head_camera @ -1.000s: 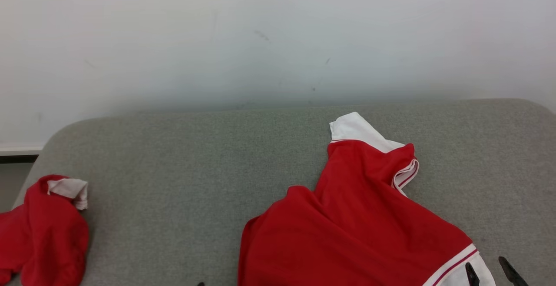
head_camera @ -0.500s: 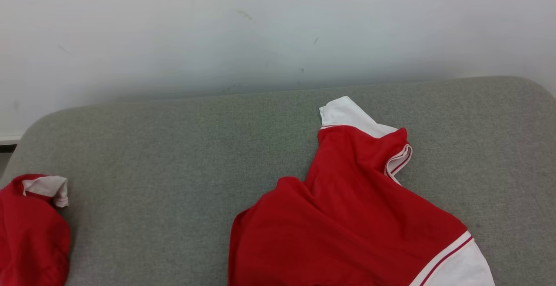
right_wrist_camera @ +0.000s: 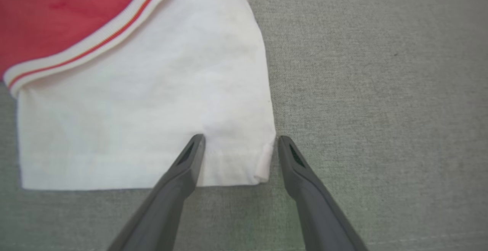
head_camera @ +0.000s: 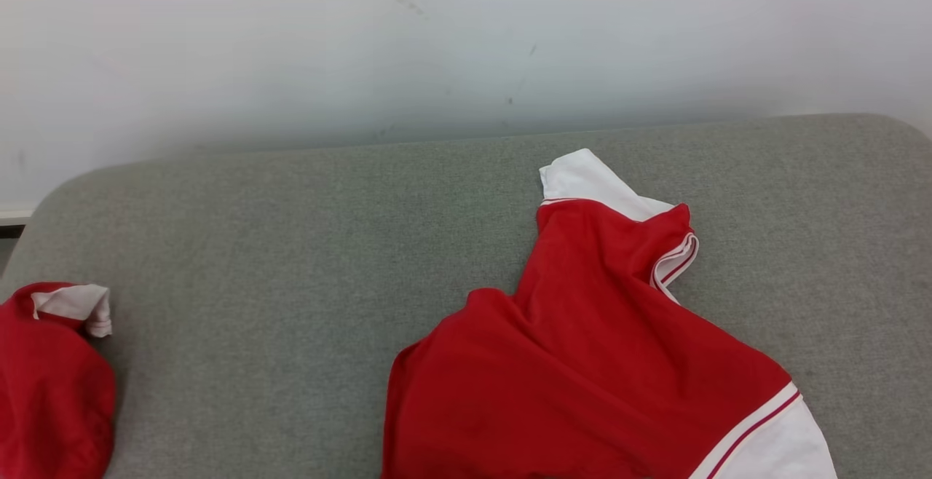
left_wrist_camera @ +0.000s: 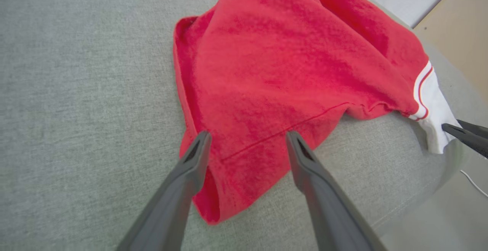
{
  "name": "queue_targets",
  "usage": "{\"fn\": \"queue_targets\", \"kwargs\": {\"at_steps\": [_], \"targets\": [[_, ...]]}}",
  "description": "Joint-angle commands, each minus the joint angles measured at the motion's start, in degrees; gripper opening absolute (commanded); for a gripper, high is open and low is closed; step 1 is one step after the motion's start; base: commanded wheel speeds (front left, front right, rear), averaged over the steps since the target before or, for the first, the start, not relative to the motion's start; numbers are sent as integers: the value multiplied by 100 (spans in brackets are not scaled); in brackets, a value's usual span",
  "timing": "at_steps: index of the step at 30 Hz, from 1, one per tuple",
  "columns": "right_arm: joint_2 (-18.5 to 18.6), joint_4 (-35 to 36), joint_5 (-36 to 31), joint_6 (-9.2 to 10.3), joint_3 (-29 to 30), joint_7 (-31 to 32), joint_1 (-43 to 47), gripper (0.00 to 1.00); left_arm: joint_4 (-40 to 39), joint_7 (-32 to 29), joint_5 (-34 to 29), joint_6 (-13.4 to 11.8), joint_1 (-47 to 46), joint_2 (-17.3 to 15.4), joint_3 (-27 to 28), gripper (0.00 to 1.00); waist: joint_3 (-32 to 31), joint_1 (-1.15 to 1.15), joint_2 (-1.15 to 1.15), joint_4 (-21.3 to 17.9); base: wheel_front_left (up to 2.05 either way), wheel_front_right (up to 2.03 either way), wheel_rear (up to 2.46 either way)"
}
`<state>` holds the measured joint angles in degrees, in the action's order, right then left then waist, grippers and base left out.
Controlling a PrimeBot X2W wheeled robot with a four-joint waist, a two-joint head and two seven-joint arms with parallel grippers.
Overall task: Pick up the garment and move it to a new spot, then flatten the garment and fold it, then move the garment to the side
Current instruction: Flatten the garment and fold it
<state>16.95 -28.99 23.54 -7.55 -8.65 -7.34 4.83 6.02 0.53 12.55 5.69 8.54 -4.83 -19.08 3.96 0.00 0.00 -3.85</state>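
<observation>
I will next use my left gripper to grab the red shirt (head_camera: 577,357) by the corner of its bottom hem, so that I can flatten the shirt and fold it.
The garment (head_camera: 597,362) is red with white sleeves and lies rumpled on the grey padded surface (head_camera: 291,246), right of centre. In the left wrist view my left gripper (left_wrist_camera: 247,139) stands open over the garment's (left_wrist_camera: 289,60) red hem corner, one finger on each side of it. In the right wrist view my right gripper (right_wrist_camera: 241,140) is open too. Its fingers straddle the outer corner of the white sleeve (right_wrist_camera: 145,102) at the cuff edge. The right gripper's fingertips (left_wrist_camera: 457,132) also reach into the left wrist view beside that sleeve.
A second red garment with a white cuff (head_camera: 51,384) lies bunched at the surface's left edge. A pale wall (head_camera: 437,42) stands right behind the surface. The surface's rounded edge and a thin white cable (left_wrist_camera: 472,182) are near the right gripper.
The whole head picture has shifted, so the camera moved. The right fingertips seen at its bottom edge a second ago have dropped out of it. The garment lies as before.
</observation>
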Motion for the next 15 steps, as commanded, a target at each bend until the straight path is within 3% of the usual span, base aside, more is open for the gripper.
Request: {"fn": "queue_targets", "kwargs": {"at_steps": [1, 15], "targets": [[36, -53, 31, 13, -18, -34, -49, 100, 31, -16, 53, -4, -60, -56, -3, 100, 2, 0, 0, 8, 0, 0, 0], [113, -521, 270, 13, -451, -298, -380, 100, 270, 26, 100, -124, -174, -55, -15, 100, 50, 0, 0, 44, 0, 0, 0]]}}
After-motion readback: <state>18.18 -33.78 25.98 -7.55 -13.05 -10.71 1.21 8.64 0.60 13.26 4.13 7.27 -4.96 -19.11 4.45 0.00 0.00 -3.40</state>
